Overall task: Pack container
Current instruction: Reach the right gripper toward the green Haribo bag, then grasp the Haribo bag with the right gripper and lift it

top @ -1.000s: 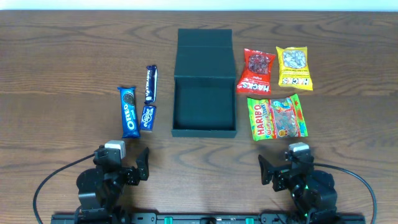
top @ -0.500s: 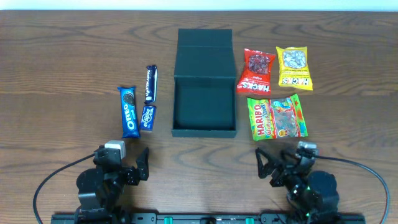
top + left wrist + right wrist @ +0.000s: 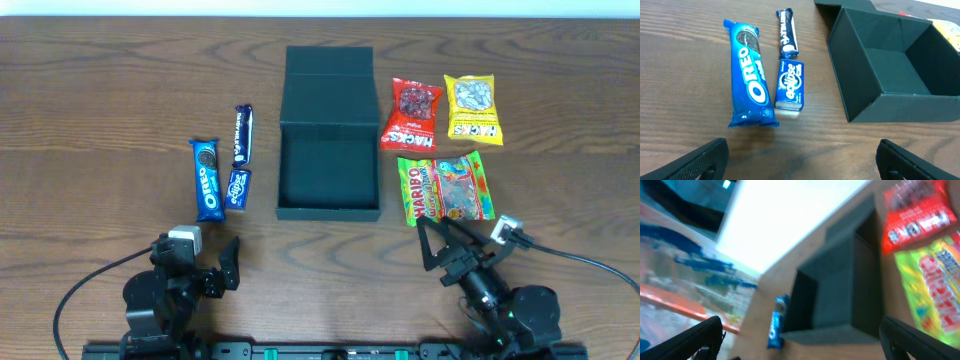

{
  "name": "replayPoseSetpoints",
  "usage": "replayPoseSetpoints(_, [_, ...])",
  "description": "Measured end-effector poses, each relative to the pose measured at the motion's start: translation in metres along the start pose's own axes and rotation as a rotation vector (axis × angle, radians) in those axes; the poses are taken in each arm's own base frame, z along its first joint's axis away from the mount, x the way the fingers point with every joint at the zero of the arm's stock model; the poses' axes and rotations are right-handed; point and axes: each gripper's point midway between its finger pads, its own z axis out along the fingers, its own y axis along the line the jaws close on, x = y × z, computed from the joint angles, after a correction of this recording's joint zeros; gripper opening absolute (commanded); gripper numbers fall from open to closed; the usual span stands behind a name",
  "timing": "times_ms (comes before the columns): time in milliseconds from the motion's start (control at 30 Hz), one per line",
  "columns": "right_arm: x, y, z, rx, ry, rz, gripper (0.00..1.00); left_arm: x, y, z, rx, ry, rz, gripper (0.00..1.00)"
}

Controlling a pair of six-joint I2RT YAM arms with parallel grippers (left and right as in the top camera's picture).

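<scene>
I need to pinch the Haribo bag around its middle (image 3: 446, 189) from above with my right gripper next. The bag can then fold narrower to go into the container (image 3: 328, 170).
The dark teal-green container (image 3: 328, 170) sits open and empty at the table's middle, its flap lid laid back. It also shows in the left wrist view (image 3: 890, 65) and, blurred, in the right wrist view (image 3: 840, 295). Left of it lie an Oreo pack (image 3: 207, 179), a dark blue bar (image 3: 242, 134) and a small Eclipse box (image 3: 238, 189). Right of it lie a red packet (image 3: 412, 114), a yellow packet (image 3: 472, 109) and a Haribo bag (image 3: 446, 187). My left gripper (image 3: 210, 262) is open and empty near the front edge. My right gripper (image 3: 448, 238) is open and empty, just in front of the Haribo bag.
The wooden table (image 3: 100, 100) holds all the items. Black cables (image 3: 80, 290) run from both arms along the front edge. The arm bases stand at the front left and front right.
My right arm has turned and reached forward toward the Haribo bag, its wrist view tilting and blurring. The left arm and all items have not moved.
</scene>
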Motion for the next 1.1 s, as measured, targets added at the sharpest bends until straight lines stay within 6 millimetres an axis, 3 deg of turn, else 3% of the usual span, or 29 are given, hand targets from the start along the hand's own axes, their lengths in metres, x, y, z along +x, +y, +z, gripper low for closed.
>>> replayPoseSetpoints(267, [-0.031,-0.01,0.022,0.175,0.021,-0.089,0.99,0.0,0.0,0.0,0.0,0.0,0.0,0.95])
replayPoseSetpoints(367, [-0.052,-0.006,0.04,0.239,0.053,-0.158,0.99,0.0,0.0,0.0,0.0,0.0,0.0,0.95])
replayPoseSetpoints(467, [-0.062,-0.015,0.061,0.33,0.125,-0.223,0.99,0.0,0.0,0.0,0.0,-0.001,0.0,0.95])
replayPoseSetpoints(700, [-0.052,-0.081,0.097,0.625,0.383,-0.266,0.99,0.0,0.0,0.0,0.0,-0.001,0.0,0.95])
replayPoseSetpoints(900, [-0.038,-0.139,0.102,0.868,0.543,-0.281,0.99,0.0,0.0,0.0,0.0,-0.001,0.0,0.95])
replayPoseSetpoints(1100, [-0.011,-0.179,0.094,1.017,0.664,-0.315,0.99,0.0,0.0,0.0,0.0,-0.001,0.0,0.95])
